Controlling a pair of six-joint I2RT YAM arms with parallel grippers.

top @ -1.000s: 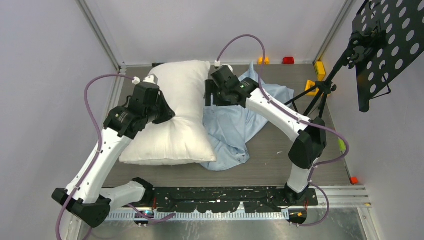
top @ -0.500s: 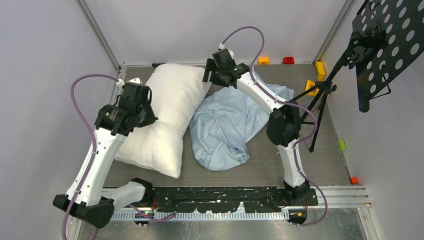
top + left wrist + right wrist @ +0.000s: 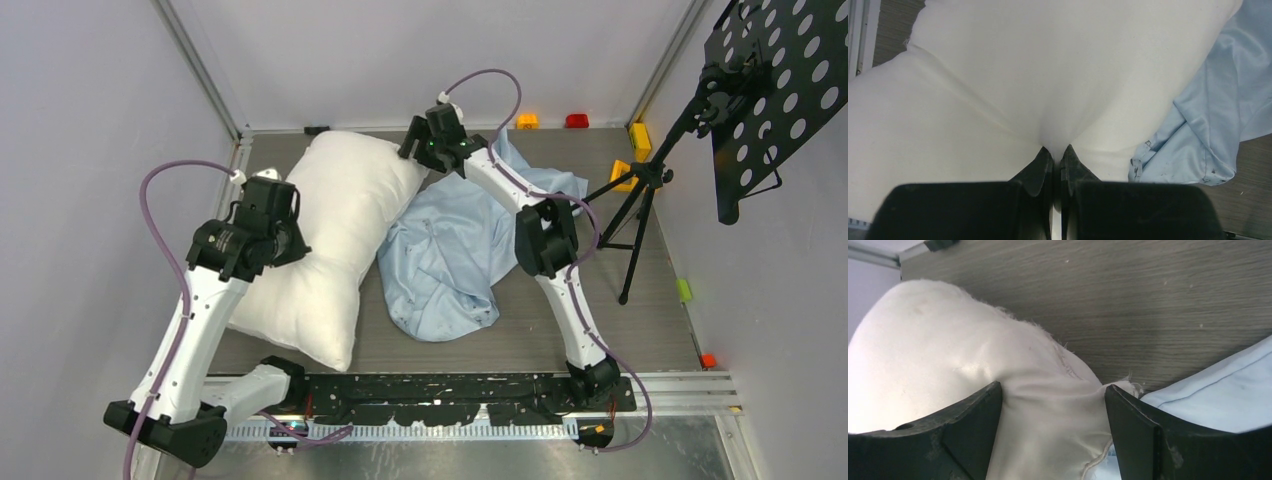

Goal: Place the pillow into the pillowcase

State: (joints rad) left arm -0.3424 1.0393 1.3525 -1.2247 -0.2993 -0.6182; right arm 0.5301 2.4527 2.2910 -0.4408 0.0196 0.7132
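My left gripper should stay closed on the pillow until it has moved about 8 cm outward and about 6 cm to the left, and only then let go. The pillow's far end (image 3: 368,147) still points at the back wall.
The plump white pillow (image 3: 340,220) lies slanted on the left half of the table. Its far corner sits near the back wall. The wrinkled light blue pillowcase (image 3: 450,250) is bunched beside it on the right, touching it. My left gripper (image 3: 297,238) presses into the pillow's left side and is shut on a pinch of its fabric (image 3: 1055,135). My right gripper (image 3: 410,150) is at the pillow's far right corner. In the right wrist view that gripper (image 3: 1053,387) is open, with the pillow corner (image 3: 1048,405) lying between its fingers. The pillowcase edge (image 3: 1218,395) is just to the right.
A black tripod (image 3: 640,190) carrying a perforated black board (image 3: 780,90) stands at the back right. Small orange (image 3: 527,121), red (image 3: 577,120) and yellow (image 3: 640,135) blocks line the back edge. The wood-grain table (image 3: 1148,290) ends at metal frame rails close behind the pillow.
The pillow swung from lying roughly straight lengthwise to slanting as my left gripper drew it left. My right arm stretched out to the pillow's far corner, and the pillowcase stayed where it was.
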